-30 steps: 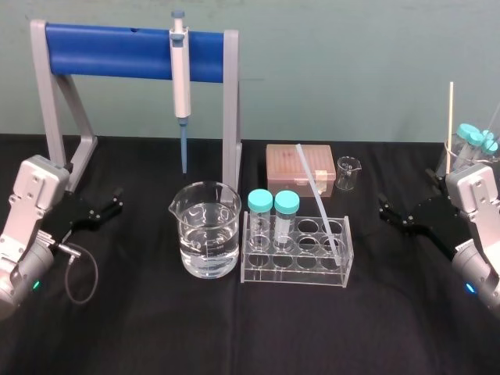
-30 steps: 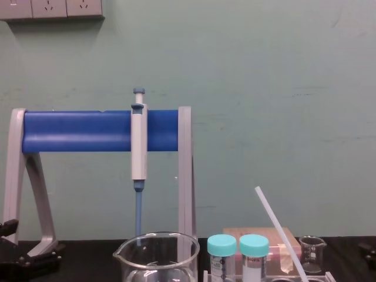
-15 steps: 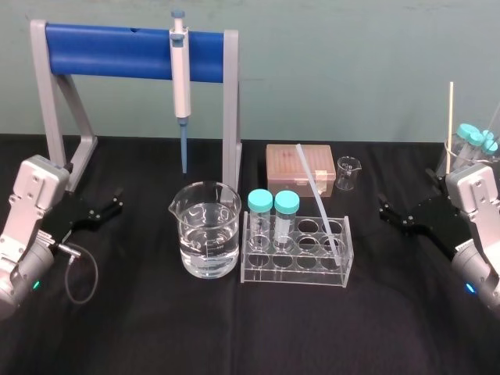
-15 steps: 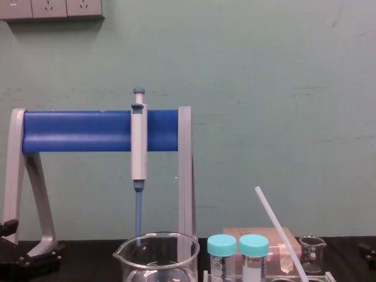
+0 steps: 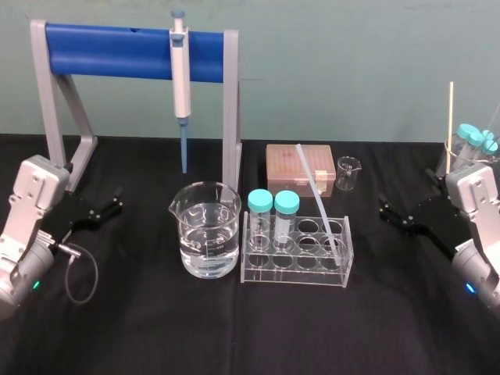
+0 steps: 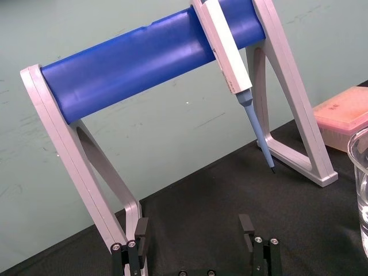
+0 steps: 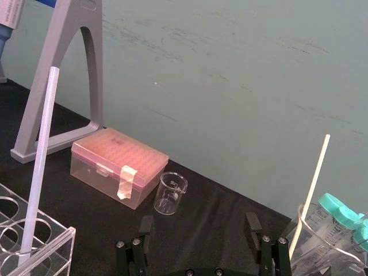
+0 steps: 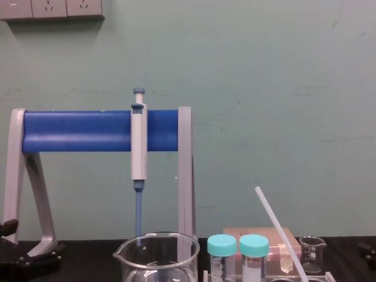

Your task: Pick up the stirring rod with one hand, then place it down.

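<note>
To pick up the stirring rod, my right gripper should next grab its upper part (image 8: pixel 268 210), which stands free, since the clear test-tube rack (image 8: pixel 329 277) surrounds the rod's lower end.
The stirring rod (image 5: pixel 316 195) is a long white translucent rod leaning in the clear test-tube rack (image 5: pixel 344 269), its top tilted toward the back left. It also shows in the right wrist view (image 7: pixel 40 155) and the chest view (image 8: pixel 281 232). My right gripper (image 5: pixel 384 209) hovers low over the black table to the right of the rack, open and empty (image 7: pixel 198 224), well apart from the rod. Far left, beside the stand's leg, my left gripper (image 5: pixel 117 200) is also open and empty (image 6: pixel 194 230).
A blue-barred stand (image 5: pixel 133 51) holds a pipette (image 5: pixel 180 70) at the back left. A large beaker of water (image 5: pixel 207 230) stands left of the rack's two teal-capped tubes (image 5: pixel 273 215). Behind are a pink tip box (image 5: pixel 301 168) and a small beaker (image 5: pixel 348 172). A glass with capped tubes (image 5: pixel 473 141) stands far right.
</note>
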You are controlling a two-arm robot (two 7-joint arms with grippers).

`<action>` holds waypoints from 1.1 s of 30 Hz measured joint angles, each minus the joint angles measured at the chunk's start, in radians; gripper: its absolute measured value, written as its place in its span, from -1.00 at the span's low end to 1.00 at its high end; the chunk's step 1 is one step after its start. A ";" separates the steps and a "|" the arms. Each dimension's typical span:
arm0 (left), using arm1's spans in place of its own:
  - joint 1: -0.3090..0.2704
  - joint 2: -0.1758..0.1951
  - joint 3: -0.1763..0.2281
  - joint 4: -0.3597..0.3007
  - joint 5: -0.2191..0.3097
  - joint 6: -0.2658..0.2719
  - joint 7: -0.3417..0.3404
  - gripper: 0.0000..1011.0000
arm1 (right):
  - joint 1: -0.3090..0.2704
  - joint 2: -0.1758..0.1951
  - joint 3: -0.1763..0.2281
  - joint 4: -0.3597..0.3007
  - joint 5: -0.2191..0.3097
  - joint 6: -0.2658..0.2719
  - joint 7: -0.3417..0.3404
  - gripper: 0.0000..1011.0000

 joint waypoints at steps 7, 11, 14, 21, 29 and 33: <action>0.000 0.000 0.000 0.000 0.000 0.000 0.000 0.98 | 0.000 0.000 0.000 0.000 0.000 0.000 0.000 0.98; 0.000 0.000 0.000 0.000 0.000 0.000 0.000 0.98 | 0.000 0.000 0.000 0.000 0.000 0.000 0.000 0.98; 0.000 0.000 0.000 0.000 0.000 0.000 0.000 0.98 | 0.000 0.000 0.000 0.000 0.000 0.000 0.000 0.98; 0.000 0.000 0.000 0.000 0.000 0.000 0.000 0.98 | 0.000 0.000 0.000 0.000 0.000 0.000 0.000 0.98; 0.000 0.000 0.000 0.000 0.000 0.000 0.000 0.98 | 0.000 0.000 0.000 0.000 0.000 0.000 0.000 0.98; 0.000 0.000 0.000 0.000 0.000 0.000 0.000 0.98 | 0.000 0.000 0.000 0.000 0.000 0.000 0.000 0.98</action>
